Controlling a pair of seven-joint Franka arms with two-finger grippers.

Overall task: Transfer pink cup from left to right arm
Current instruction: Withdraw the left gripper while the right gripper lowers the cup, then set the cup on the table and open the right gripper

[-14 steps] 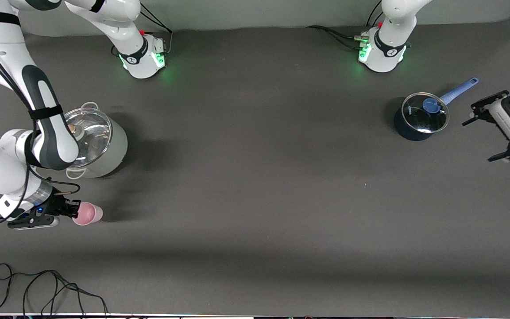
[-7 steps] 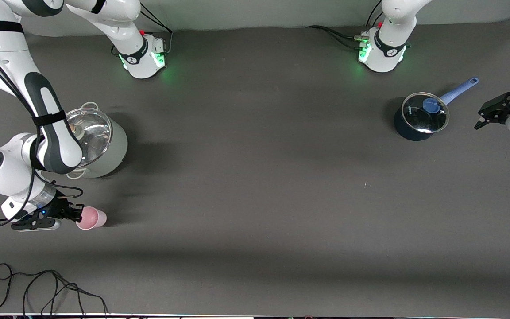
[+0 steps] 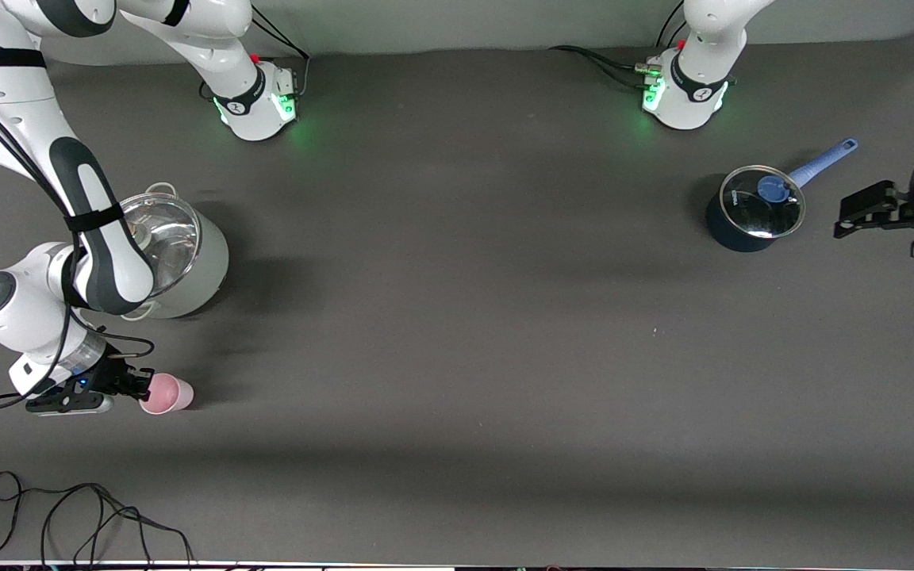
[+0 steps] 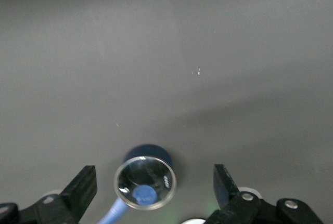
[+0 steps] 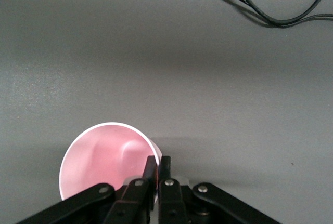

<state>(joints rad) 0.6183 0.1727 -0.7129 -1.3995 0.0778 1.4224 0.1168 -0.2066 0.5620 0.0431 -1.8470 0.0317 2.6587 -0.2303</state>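
The robot's right gripper should open, because the pink cup's base meets its shadow on the tabletop and the cup would stay standing there.
The pink cup is a small pale-pink tumbler, low over the table at the right arm's end, nearer the front camera than the steel pot. My right gripper is shut on its rim. In the right wrist view the two fingers pinch the rim, one inside and one outside the cup. I cannot tell whether the cup touches the table. My left gripper is open and empty at the left arm's end, beside the blue saucepan. Its fingers stand wide apart in the left wrist view.
A steel pot with a glass lid stands close to the right arm's forearm. A dark blue long-handled saucepan with a glass lid stands near the left gripper, also in the left wrist view. A black cable lies at the front edge.
My right gripper has shifted a little toward the front camera and the table's middle, with the cup in it. My left gripper has turned and drawn back toward the table's end.
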